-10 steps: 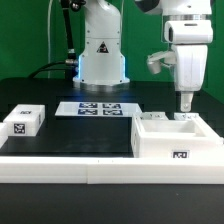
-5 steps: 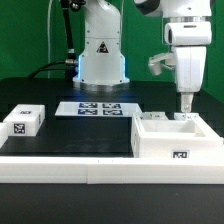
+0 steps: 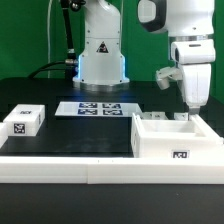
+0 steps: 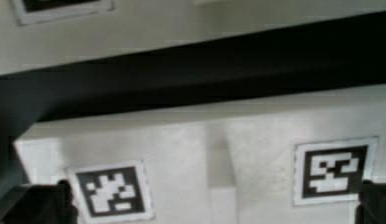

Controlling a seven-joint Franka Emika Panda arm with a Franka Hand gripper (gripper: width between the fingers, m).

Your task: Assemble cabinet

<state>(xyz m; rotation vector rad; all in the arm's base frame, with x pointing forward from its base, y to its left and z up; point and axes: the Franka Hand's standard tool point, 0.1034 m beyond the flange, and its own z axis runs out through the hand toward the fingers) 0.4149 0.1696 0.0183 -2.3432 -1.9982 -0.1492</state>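
I should next grab the tagged cabinet surface by the narrow raised line between its tags, because the surface is wider than the gap between my open fingers.
The white open cabinet box (image 3: 175,140) stands at the exterior view's right, with a marker tag on its front wall. My gripper (image 3: 190,106) is low down just behind the box's far right corner, apart from it. In the wrist view a white cabinet surface (image 4: 216,145) with two marker tags fills the frame below my gripper (image 4: 208,200). The dark fingertips (image 4: 33,198) show at the two sides, wide apart, with nothing between them. A small white cabinet part (image 3: 22,122) with a tag lies at the exterior view's left.
The marker board (image 3: 98,108) lies flat at the back middle, in front of the robot base (image 3: 100,55). A white rail (image 3: 90,168) runs along the table's front edge. Black table surface (image 3: 85,135) lies between the small part and the box.
My gripper has shifted a little toward the exterior view's right and moved down. The box and the small part have not moved.
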